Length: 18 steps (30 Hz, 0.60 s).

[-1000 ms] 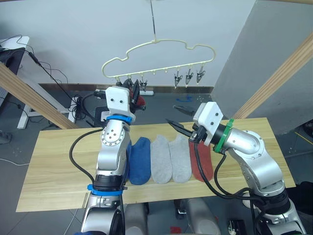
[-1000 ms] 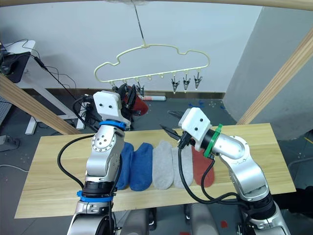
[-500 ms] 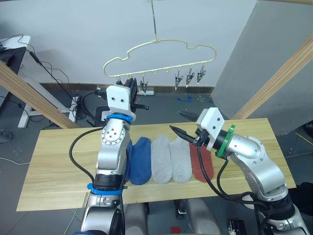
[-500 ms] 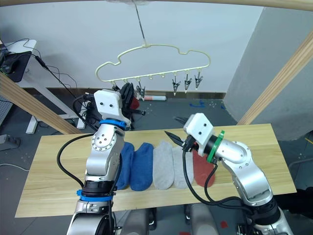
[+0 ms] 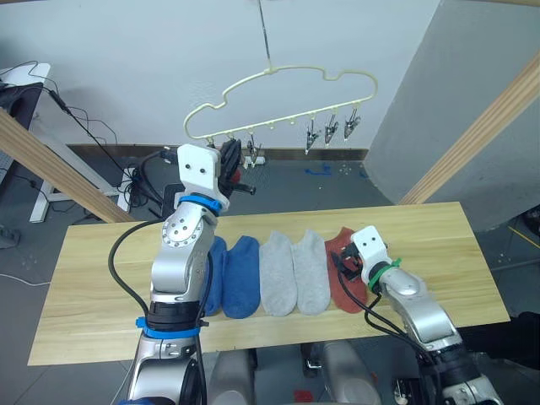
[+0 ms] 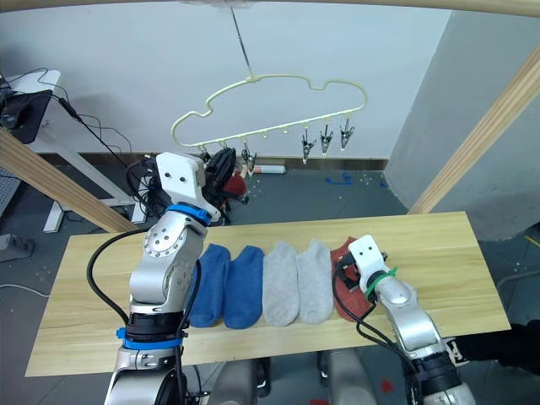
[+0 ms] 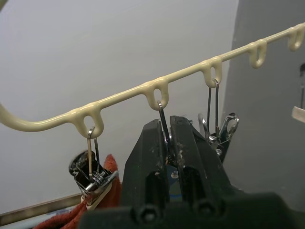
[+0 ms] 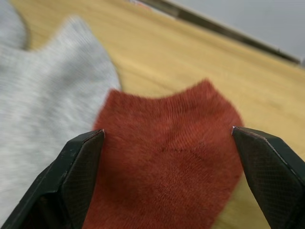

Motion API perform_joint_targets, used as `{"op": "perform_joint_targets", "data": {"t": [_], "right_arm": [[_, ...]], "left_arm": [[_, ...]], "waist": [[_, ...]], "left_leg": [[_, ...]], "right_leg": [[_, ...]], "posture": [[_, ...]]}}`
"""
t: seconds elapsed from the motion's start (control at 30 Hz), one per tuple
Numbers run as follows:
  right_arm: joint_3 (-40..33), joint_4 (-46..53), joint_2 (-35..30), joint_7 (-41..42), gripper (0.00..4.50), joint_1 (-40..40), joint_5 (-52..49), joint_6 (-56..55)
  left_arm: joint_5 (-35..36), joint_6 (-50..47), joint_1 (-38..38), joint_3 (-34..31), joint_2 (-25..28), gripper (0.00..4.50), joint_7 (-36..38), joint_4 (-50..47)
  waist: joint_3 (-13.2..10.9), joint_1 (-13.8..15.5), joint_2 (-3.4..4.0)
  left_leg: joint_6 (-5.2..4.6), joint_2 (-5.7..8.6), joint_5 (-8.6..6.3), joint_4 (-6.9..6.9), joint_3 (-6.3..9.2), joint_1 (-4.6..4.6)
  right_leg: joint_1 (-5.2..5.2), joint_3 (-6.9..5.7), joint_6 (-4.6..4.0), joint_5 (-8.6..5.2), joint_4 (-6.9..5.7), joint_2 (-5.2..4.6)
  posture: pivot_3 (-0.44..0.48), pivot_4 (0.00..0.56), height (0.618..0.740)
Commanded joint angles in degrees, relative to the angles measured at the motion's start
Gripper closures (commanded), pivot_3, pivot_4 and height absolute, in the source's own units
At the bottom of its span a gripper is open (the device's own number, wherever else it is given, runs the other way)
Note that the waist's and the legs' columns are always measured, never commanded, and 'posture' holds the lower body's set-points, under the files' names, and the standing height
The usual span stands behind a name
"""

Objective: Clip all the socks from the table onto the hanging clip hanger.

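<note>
I need to grab the rust red sock by its ribbed cuff (image 5: 344, 237) (image 8: 169, 117) with my right gripper next, so that the sock can hang from the clip hanger.
The pale yellow clip hanger (image 5: 278, 80) hangs above the table's far edge, tilted with its right end higher. My left gripper (image 7: 167, 125) is raised to it and shut on the second grey clip (image 7: 163, 112) from the left. A rust red sock (image 6: 239, 181) dangles from the first clip (image 7: 93, 167) beside it. On the table (image 5: 101, 278) lie two blue socks (image 5: 240, 274), two light grey socks (image 5: 278, 274) and one rust red sock (image 8: 171, 171). My right gripper (image 8: 167, 136) is low over that red sock, open, with one finger (image 8: 81, 162) on each side of it.
Three free clips (image 5: 331, 126) hang at the hanger's right end. Thick wooden beams slant at the left (image 5: 51, 164) and the right (image 5: 481, 131). Cables and a desk (image 5: 25, 93) stand on the floor behind the table. Bare tabletop extends on both sides of the sock row.
My right arm has dropped from above the grey socks down to the red sock on the table. The hanger has swung slightly right and tilted. The left gripper stays at the clips.
</note>
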<state>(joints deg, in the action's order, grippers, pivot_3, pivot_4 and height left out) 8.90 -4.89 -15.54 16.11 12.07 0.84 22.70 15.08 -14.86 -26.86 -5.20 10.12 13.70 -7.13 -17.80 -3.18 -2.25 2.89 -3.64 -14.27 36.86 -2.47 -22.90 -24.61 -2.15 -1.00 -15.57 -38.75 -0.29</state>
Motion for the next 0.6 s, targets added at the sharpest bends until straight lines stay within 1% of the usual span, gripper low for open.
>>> {"op": "perform_joint_targets", "data": {"t": [0.03, 0.07, 0.3, 0.37, 0.43, 0.53, 0.6], "right_arm": [[-1.9, -3.4, 0.8, -0.3, 0.40, -0.3, -0.8, 0.5], [-2.3, -3.6, 1.1, 0.0, 0.56, -0.6, -1.2, 0.9], [-1.9, -0.8, 1.7, 1.2, 2.98, -2.6, -1.9, 1.6], [-1.8, -0.1, 1.4, 1.7, 3.60, -2.9, -1.8, 1.4], [-1.6, 1.0, 0.9, 2.3, 4.43, -3.1, -1.6, 0.9], [1.5, 6.9, -1.3, 4.9, 4.47, -1.7, 0.6, -2.3], [3.4, 9.1, -2.0, 5.9, 4.47, -0.4, 1.9, -3.6]], "left_arm": [[1.0, -1.4, -0.1, -0.1, 0.7, 4.50, 1.0, -2.5], [1.5, -2.0, -0.2, -0.2, 0.7, 4.50, 1.2, -2.7], [6.8, -7.5, -2.0, -2.2, 1.8, 4.50, 3.2, -4.0], [8.4, -9.0, -2.4, -2.7, 2.2, 4.50, 3.9, -4.3], [10.0, -10.5, -2.6, -3.3, 2.8, 4.50, 4.5, -4.7], [13.2, -13.8, -3.0, -4.2, 3.7, 4.50, 5.3, -5.8], [14.5, -15.0, -3.2, -4.7, 4.1, 4.50, 5.5, -6.0]], "waist": [[0.0, 0.1, 0.00], [0.0, 0.1, 0.00], [0.0, 0.5, 0.00], [0.0, 0.5, 0.00], [0.0, 0.5, 0.00], [0.0, 0.4, 0.01], [0.0, 0.3, 0.01]], "left_leg": [[0.02, 0.00, 0.01, 0.00, 0.00, 0.00], [0.02, 0.00, 0.01, 0.00, 0.00, 0.00], [0.02, 0.00, 0.01, 0.02, 0.01, 0.01], [0.01, -0.01, 0.01, 0.02, 0.01, 0.01], [0.02, -0.01, 0.01, 0.01, 0.02, 0.01], [0.03, 0.00, 0.01, 0.01, 0.01, -0.01], [0.04, 0.00, 0.02, -0.01, -0.04, -0.06]], "right_leg": [[0.00, 0.01, 0.00, 0.00, 0.00, 0.00], [0.00, 0.00, 0.00, 0.00, 0.00, 0.00], [0.01, 0.00, 0.06, 0.04, -0.02, 0.00], [0.01, 0.00, 0.07, 0.04, -0.02, 0.00], [0.01, 0.00, 0.07, 0.04, -0.01, 0.00], [0.00, 0.00, 0.07, 0.04, 0.02, 0.00], [-0.10, 0.05, 0.07, 0.04, 0.01, 0.00]], "posture": [[-0.117, 0.331, 0.740], [-0.117, 0.331, 0.740], [-0.108, 0.326, 0.740], [-0.110, 0.325, 0.740], [-0.110, 0.323, 0.740], [-0.111, 0.321, 0.740], [-0.112, 0.318, 0.740]]}}
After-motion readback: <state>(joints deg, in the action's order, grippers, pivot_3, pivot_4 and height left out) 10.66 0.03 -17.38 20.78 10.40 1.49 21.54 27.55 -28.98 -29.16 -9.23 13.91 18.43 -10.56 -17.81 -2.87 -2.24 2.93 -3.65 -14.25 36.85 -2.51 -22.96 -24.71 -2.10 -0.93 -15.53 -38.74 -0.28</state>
